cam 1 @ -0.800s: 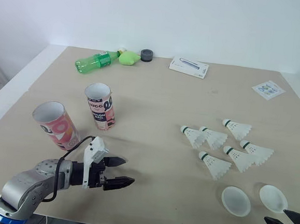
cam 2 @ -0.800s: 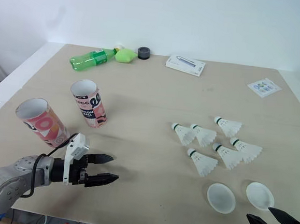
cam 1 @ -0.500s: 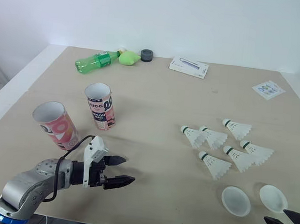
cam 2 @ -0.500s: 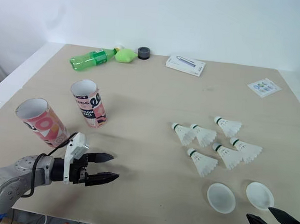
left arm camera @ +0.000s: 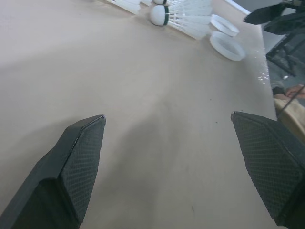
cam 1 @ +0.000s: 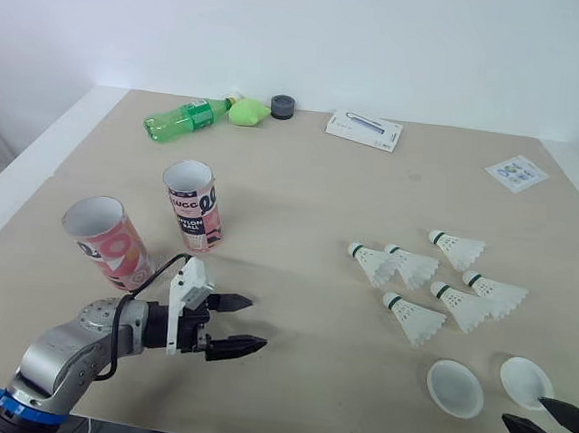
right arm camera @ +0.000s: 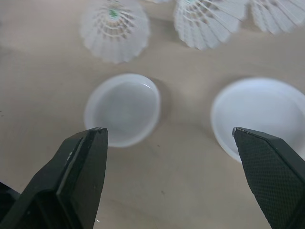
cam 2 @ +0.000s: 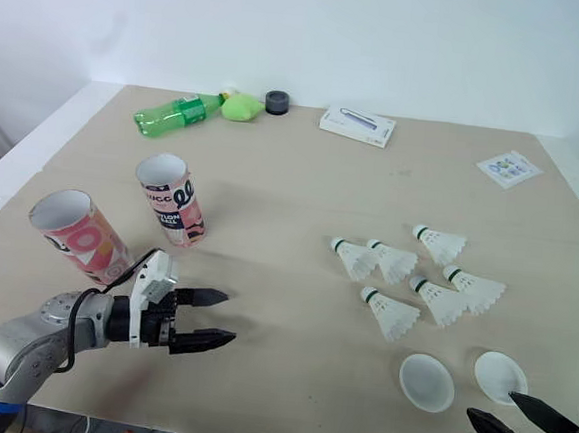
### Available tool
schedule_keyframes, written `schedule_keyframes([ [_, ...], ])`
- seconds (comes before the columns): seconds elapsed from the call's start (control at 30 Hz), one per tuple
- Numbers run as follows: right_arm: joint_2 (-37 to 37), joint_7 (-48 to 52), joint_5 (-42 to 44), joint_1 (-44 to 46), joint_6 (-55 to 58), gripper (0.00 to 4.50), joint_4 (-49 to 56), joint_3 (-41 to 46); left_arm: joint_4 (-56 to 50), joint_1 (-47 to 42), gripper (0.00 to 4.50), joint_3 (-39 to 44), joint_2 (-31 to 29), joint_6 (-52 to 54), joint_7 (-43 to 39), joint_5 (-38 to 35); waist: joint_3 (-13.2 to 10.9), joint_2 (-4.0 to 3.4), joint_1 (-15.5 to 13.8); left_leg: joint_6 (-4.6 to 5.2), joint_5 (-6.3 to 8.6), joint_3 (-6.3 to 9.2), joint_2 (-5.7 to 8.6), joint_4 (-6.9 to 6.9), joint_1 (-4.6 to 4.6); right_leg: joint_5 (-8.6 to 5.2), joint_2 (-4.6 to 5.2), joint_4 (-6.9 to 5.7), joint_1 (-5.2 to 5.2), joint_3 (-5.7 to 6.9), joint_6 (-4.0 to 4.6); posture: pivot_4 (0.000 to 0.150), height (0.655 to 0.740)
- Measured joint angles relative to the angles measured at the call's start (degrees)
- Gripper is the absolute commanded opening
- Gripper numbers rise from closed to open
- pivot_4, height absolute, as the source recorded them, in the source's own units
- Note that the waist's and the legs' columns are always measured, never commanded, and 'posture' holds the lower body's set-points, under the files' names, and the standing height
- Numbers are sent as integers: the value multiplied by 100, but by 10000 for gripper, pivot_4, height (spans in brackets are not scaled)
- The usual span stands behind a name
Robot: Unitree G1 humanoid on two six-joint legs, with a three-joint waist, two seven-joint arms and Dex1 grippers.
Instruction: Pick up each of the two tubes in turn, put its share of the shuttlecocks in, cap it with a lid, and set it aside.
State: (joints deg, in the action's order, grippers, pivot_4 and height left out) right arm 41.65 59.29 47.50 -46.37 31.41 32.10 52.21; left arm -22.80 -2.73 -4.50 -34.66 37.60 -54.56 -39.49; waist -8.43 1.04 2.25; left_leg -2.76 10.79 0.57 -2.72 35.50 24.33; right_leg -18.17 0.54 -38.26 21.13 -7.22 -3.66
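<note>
The left gripper grabs the pink tube by its printed body [cam 1: 113, 254] next, to hold it for filling with shuttlecocks.
Two open tubes stand at the left of the table: a pink one [cam 1: 109, 241] and, behind it to the right, a smaller one with black lettering [cam 1: 194, 205]. My left gripper [cam 1: 239, 325] hovers open just right of the pink tube, empty, fingers pointing right. Several white shuttlecocks [cam 1: 427, 283] lie in a cluster at the right. Two white lids [cam 1: 455, 387] [cam 1: 525, 382] lie near the front right edge. My right gripper [cam 1: 544, 429] is open and empty at the front right, just short of the lids [right arm camera: 123, 109] [right arm camera: 259, 116].
Along the back edge lie a green bottle [cam 1: 183, 119], a lime-green object [cam 1: 248, 112], a dark roll of tape [cam 1: 283, 107] and a white box [cam 1: 364, 130]. A sticker sheet [cam 1: 518, 173] lies at the back right. Bare tabletop [cam 1: 299, 217] spans the middle.
My left gripper has edged up and to the right, its fingers spreading a little wider. The right gripper has shifted slightly left. Tubes, shuttlecocks and lids have not moved.
</note>
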Motion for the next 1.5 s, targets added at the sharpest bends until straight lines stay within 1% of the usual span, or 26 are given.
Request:
schedule_keyframes([
  [0.03,13,4,10,8,4,45000,13,0,0,4,43580,5,3,-5,-2,-1,0,0,0,0,0,0,0,0,0,0,0,0,0,0,0,1500,7294],
  [0.07,766,137,401,622,215,45000,406,-116,16,290,43580,254,44,-204,-46,-95,-11,17,25,5,-3,2,-5,6,-3,7,-6,0,-5,-1,1,1500,7294],
  [0.17,1246,178,694,1228,361,45000,558,-500,-45,669,43580,405,30,-363,-43,-89,-29,52,34,10,-7,12,-7,9,0,13,-12,0,-8,3,-3,1500,7294],
  [0.2,1540,176,832,1880,448,45000,509,-964,-206,1060,43580,561,37,-441,29,-90,-40,60,33,10,-6,9,-8,9,2,17,-10,1,-9,2,-4,1500,7294],
  [0.23,1587,175,858,2005,459,45000,488,-1066,-252,1127,43580,583,40,-467,44,-90,-43,63,39,10,-6,9,-8,10,3,20,-9,1,-9,1,-10,1500,7294],
  [0.27,1740,159,980,2488,489,45000,428,-1421,-483,1348,43580,641,71,-529,98,-99,-48,67,32,10,-6,8,-5,12,4,31,-6,1,-9,1,-21,1500,7294],
  [0.3,1757,156,988,2569,497,45000,419,-1490,-527,1383,43580,664,78,-541,112,-102,-50,68,15,10,-6,11,-5,12,6,33,-6,1,-10,3,-19,1500,7294],
  [0.33,1782,104,976,3507,553,45000,253,-2215,-766,1663,43580,883,196,-725,228,-105,-63,72,-5,9,-7,12,-12,15,9,45,-9,6,-8,10,-8,1500,7294],
  [0.37,1782,101,972,3553,554,45000,247,-2260,-781,1673,43580,891,204,-739,237,-105,-63,73,-10,10,-7,15,-11,15,10,45,-10,6,-8,10,-10,1500,7294],
  [0.4,1574,154,767,4460,575,45000,3,-3097,-1052,2058,43580,1167,337,-929,436,-99,-69,93,22,8,-7,6,-27,17,1,45,-11,11,-10,19,-5,1500,7294],
  [0.43,1145,380,74,5397,443,45000,-499,-4481,-1550,2764,43580,1617,591,-1191,788,-98,-72,105,38,8,-8,10,-26,17,5,45,-13,7,-4,19,-3,1500,7294],
  [0.47,1125,397,26,5422,431,45000,-536,-4554,-1574,2789,43580,1638,602,-1206,808,-98,-74,105,39,7,-8,8,-26,16,10,49,-13,9,-2,20,4,1500,7294],
  [0.5,961,456,-270,5671,356,45000,-810,-5009,-1723,3116,43580,1831,697,-1292,930,-93,-80,95,33,7,-8,11,-16,16,12,49,-10,4,1,14,6,1500,7294],
  [0.53,725,444,-460,5902,248,45000,-1019,-5211,-1835,3368,43580,1947,795,-1372,1036,-88,-81,98,36,5,-7,7,-23,17,13,50,-11,8,3,18,9,1500,7294],
  [0.6,515,421,-678,6119,122,45000,-1252,-5424,-1963,3666,43580,2035,949,-1444,1157,-89,-83,97,47,5,-6,6,-21,16,18,52,-10,7,7,14,12,1500,7294],
  [0.63,286,359,-971,6329,-49,45000,-1530,-5632,-2102,3974,43580,2117,1141,-1531,1312,-94,-85,96,45,5,-6,5,-19,16,19,52,-9,7,8,14,12,1500,7294],
  [0.67,231,325,-1051,6357,-109,45000,-1608,-5682,-2126,4037,43580,2128,1177,-1539,1354,-94,-87,93,35,5,-6,6,-19,16,19,52,-9,6,9,15,13,1500,7294],
  [0.73,-171,167,-1455,6664,-317,45000,-1936,-6015,-2154,4436,43580,2524,1658,-1769,1789,-190,-90,87,3,5,-7,17,-19,21,25,43,-13,0,16,25,24,1500,7294],
  [0.77,-270,137,-1477,6678,-341,45000,-1937,-6043,-2083,4491,43580,2625,1834,-1892,1936,-217,-90,87,10,5,-7,13,-20,22,26,42,-12,-1,15,24,27,1500,7294],
  [0.9,-380,10,-1627,6477,-438,45000,-1639,-6086,-1649,4477,43580,2941,2060,-2193,2077,-194,-89,90,31,5,-7,16,-21,22,24,41,-16,-2,16,27,27,1500,7294],
  [0.93,-444,-46,-1703,6340,-467,45000,-1500,-6170,-1333,4379,43580,3105,2078,-2326,2183,-133,-89,90,32,5,-7,19,-24,21,25,41,-20,-2,18,30,26,1500,7294],
  [1.03,-503,-124,-1818,6228,-485,45000,-1427,-6272,-971,4115,43580,3282,2077,-2478,2340,-48,-89,89,33,5,-7,21,-23,25,25,41,-20,-7,17,32,27,1500,7294],
  [1.17,-602,-216,-1860,6143,-501,45000,-1290,-6306,-508,3444,43580,3358,1877,-2554,2552,189,-85,96,37,-2,-13,19,-27,39,24,40,-18,-7,12,36,30,1500,7294],
  [1.2,-600,-216,-1861,6114,-502,45000,-1283,-6303,-495,3405,43580,3351,1857,-2551,2557,197,-85,97,38,-2,-13,19,-27,39,24,40,-18,-7,11,36,30,1500,7294],
  [1.3,-573,-220,-1861,5966,-502,45000,-1169,-6310,-399,3115,43580,3231,1698,-2527,2538,325,-85,96,34,-3,-13,23,-26,38,23,53,-20,-14,13,37,11,1500,7294],
  [1.5,-563,-228,-1780,5826,-394,45000,-876,-6269,-2,2700,43580,2977,1407,-2527,2371,570,-86,97,43,-4,-14,25,-26,36,22,43,-23,-46,22,37,28,1500,7294],
])
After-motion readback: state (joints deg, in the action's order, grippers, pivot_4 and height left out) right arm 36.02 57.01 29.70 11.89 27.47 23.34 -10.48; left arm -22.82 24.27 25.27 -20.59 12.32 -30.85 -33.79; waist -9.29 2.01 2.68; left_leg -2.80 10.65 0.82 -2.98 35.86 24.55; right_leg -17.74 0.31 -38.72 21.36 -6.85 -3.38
